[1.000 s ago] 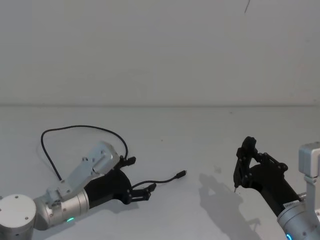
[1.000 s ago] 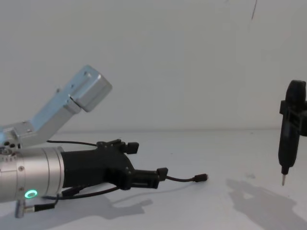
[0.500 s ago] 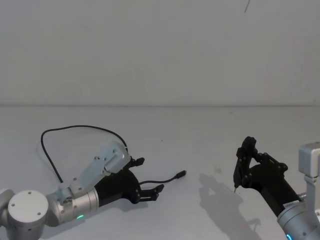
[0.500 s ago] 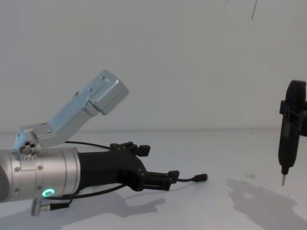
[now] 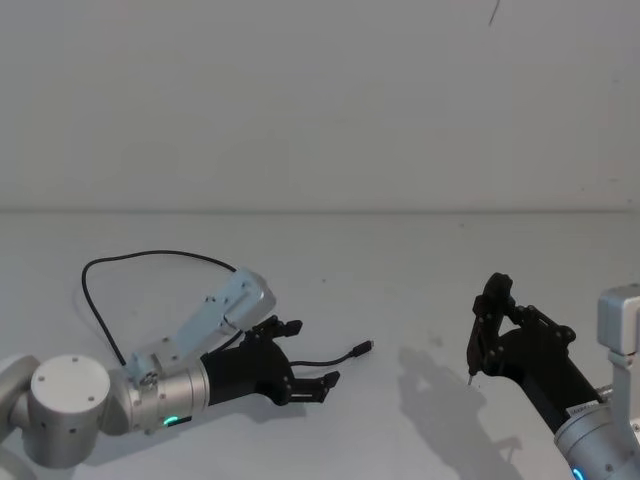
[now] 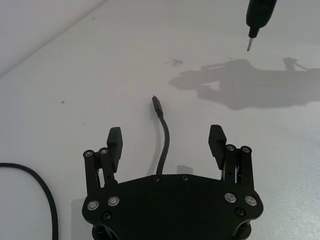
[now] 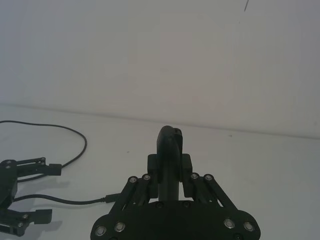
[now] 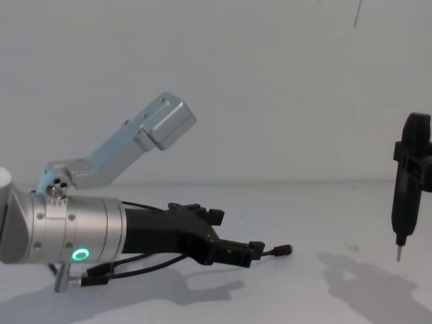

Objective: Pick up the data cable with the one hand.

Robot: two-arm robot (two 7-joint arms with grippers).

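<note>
I will next use my left gripper to grab the data cable by its cord, a few plug lengths behind the small plug [image 6: 165, 145], so that I can pick it up.
The data cable [image 5: 160, 254] is a thin black cord lying on the white table, looping far left and ending in a small plug [image 5: 368, 346]. My left gripper [image 5: 312, 352], the black blocky one on a silver wrist, is low over the table and open. The cable's end stretch [image 6: 164, 145] runs between its fingers [image 6: 115, 144] without being pinched, and the plug [image 6: 155, 100] lies just beyond the tips. From the chest, the left gripper [image 8: 236, 234] points right toward the plug [image 8: 285, 250]. My right gripper [image 5: 488, 312] hangs at the right, shut on a black pin-tipped tool [image 8: 408, 182].
The white tabletop [image 5: 400, 270] stretches back to a plain white wall. The pin-tipped tool [image 6: 260, 15] hangs above the table well beyond the plug, casting a shadow [image 5: 430, 385]. Another stretch of the cable [image 6: 42, 186] curves past my left gripper's side.
My left gripper has slid forward and to the right along the cable, so its open fingers now straddle the stretch nearer the plug. The right arm has not moved.
</note>
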